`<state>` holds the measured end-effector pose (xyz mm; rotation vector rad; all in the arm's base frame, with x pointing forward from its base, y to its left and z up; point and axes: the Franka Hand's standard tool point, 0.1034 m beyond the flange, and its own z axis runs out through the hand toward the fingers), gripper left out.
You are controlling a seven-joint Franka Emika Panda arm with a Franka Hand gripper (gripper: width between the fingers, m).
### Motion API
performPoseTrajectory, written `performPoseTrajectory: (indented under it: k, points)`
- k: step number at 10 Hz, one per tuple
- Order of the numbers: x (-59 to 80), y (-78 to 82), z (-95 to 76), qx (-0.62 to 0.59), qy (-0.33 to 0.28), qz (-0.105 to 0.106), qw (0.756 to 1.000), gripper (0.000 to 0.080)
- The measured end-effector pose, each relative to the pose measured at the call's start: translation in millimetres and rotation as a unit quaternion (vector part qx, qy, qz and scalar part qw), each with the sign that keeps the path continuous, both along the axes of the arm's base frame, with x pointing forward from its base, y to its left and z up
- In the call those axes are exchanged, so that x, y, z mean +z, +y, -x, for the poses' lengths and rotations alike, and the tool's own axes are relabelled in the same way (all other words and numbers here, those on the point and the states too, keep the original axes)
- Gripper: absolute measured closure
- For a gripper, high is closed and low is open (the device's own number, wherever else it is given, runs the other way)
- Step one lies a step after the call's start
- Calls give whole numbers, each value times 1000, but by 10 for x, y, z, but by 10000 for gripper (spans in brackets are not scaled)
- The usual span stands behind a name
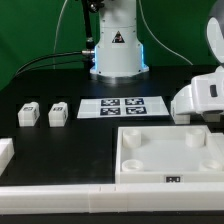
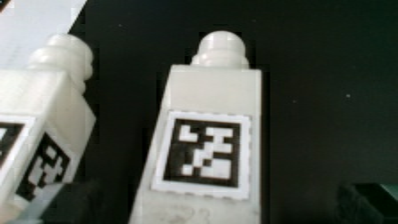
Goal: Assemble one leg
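Observation:
My gripper's fingers reach down on both sides of the tagged white leg (image 2: 206,150), so I should close them now, and they would hold that leg.
In the wrist view a white leg (image 2: 214,125) lies on the black table, its marker tag facing up and its rounded peg pointing away from the camera. A second leg (image 2: 43,110) lies close beside it. My gripper (image 2: 206,208) is open, with one fingertip on each side of the middle leg at the picture's edge, not touching it. In the exterior view the gripper's white hand (image 1: 201,98) hangs low at the exterior view's right and partly hides those two legs. Two more legs (image 1: 29,114) (image 1: 57,113) lie at the exterior view's left.
The large white panel (image 1: 165,160) with round corner sockets lies at the front right. The marker board (image 1: 121,106) lies mid-table before the robot base (image 1: 117,50). A white block (image 1: 5,155) sits at the left edge, and a long white bar (image 1: 60,200) runs along the front.

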<state>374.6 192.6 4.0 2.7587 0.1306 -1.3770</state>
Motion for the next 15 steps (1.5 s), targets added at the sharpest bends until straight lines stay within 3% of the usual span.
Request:
performPoseTrajectory:
  k: [4, 5, 6, 7, 8, 13, 15]
  points:
    - [-11, -56, -12, -4, -2, -2, 1000, 151]
    - [-11, -59, -12, -4, -1, -2, 1000, 282]
    - [-11, -58, -12, -4, -1, -2, 1000, 282]
    - [-11, -56, -11, -4, -1, -2, 1000, 424]
    - [-11, -55, -10, -3, -1, -2, 1000, 509]
    - [-6, -53, -10, -3, -1, -2, 1000, 509]
    - [71, -67, -35, -2, -1, -2, 1000, 509]
